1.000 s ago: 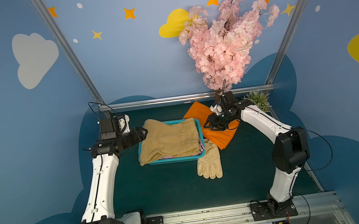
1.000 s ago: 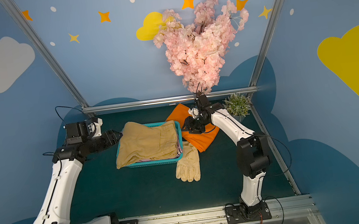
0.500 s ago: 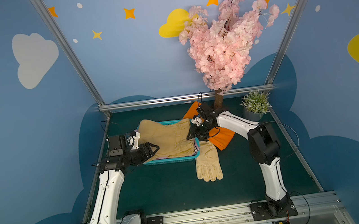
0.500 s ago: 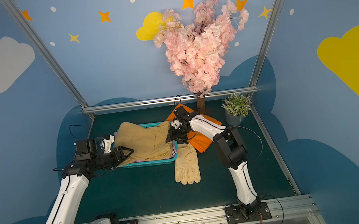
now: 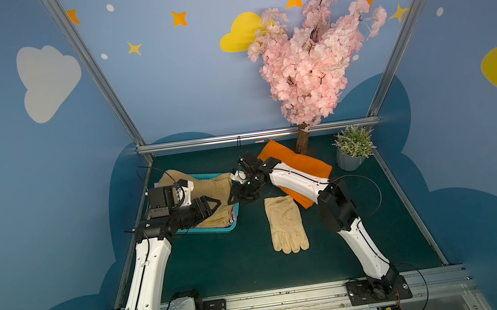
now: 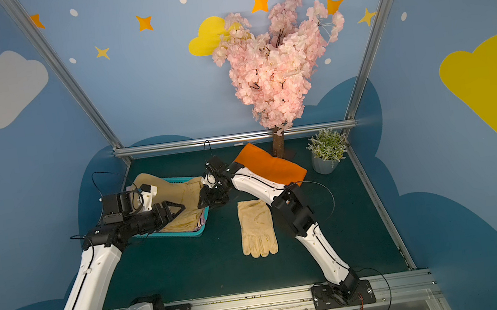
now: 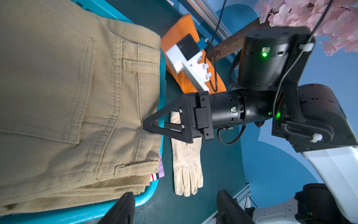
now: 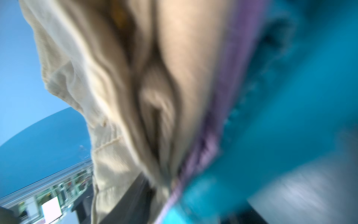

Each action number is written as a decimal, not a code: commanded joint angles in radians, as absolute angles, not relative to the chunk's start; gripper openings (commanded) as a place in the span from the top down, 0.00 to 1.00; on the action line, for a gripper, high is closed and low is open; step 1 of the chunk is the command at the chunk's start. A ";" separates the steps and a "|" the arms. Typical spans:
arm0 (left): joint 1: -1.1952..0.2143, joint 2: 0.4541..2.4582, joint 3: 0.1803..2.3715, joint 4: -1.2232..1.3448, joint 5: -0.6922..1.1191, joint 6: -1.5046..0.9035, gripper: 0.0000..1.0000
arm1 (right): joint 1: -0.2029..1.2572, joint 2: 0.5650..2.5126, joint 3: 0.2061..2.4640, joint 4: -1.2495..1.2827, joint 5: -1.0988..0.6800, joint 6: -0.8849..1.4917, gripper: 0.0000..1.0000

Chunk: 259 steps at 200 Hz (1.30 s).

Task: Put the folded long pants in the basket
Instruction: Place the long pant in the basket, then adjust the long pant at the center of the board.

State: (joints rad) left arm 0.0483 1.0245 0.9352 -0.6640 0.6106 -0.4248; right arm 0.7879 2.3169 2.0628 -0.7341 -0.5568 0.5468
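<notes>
The tan folded long pants (image 5: pixel 211 183) have their waistband edge beside the basket's rim, so the right gripper needs to grab them by that edge to tuck it inside the basket.
The teal basket (image 5: pixel 214 230) (image 6: pixel 182 233) holds tan folded long pants (image 5: pixel 211 183) (image 7: pixel 67 97) on top, with a lilac pair's edge (image 7: pixel 161 166) (image 8: pixel 232 77) under them. Orange folded long pants (image 5: pixel 294 163) (image 6: pixel 271 165) lie on the table at the back right, partly under my right arm. My left gripper (image 5: pixel 216 205) (image 7: pixel 174 209) hovers open and empty over the basket's near right part. My right gripper (image 5: pixel 236 198) (image 7: pixel 144 126) is at the basket's right edge. Its jaws stand apart around the tan waistband and the rim. The right wrist view is blurred.
Cream work gloves (image 5: pixel 285 222) (image 6: pixel 256 226) lie flat right of the basket. A pink blossom tree's trunk (image 5: pixel 302 139) and a small potted plant (image 5: pixel 352 152) stand along the back right. A metal rail (image 5: pixel 257 135) bounds the far edge.
My right gripper left the orange pants and swung left to the basket's right edge. My left arm came from the basket's back left round to its near side.
</notes>
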 commanded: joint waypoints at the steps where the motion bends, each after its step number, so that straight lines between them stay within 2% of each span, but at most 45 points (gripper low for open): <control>1: 0.032 1.014 0.969 -0.661 0.638 -0.445 0.30 | 0.649 2.141 1.916 -0.761 -0.445 0.494 0.46; 24: -0.012 1.017 0.984 -0.647 0.640 -0.468 0.30 | 0.540 1.988 1.688 -0.659 -0.464 0.511 0.46; 55: -0.082 1.028 0.999 -0.635 0.621 -0.484 0.31 | 0.467 1.786 1.436 -0.578 -0.410 0.481 0.45; 90: -0.134 1.052 0.997 -0.623 0.599 -0.489 0.31 | 0.315 1.676 1.199 -0.458 -0.426 0.534 0.45; 125: -0.158 1.056 0.997 -0.629 0.585 -0.488 0.31 | 0.162 1.687 1.073 -0.357 -0.504 0.590 0.45; 167: -0.166 1.064 1.009 -0.640 0.579 -0.480 0.31 | 0.049 1.732 0.980 -0.186 -0.592 0.654 0.45; 223: -0.218 1.088 1.008 -0.644 0.543 -0.475 0.31 | 0.040 1.859 0.987 -0.023 -0.616 0.750 0.45; 259: -0.224 1.094 1.014 -0.653 0.531 -0.463 0.31 | 0.049 1.891 0.993 -0.016 -0.604 0.776 0.46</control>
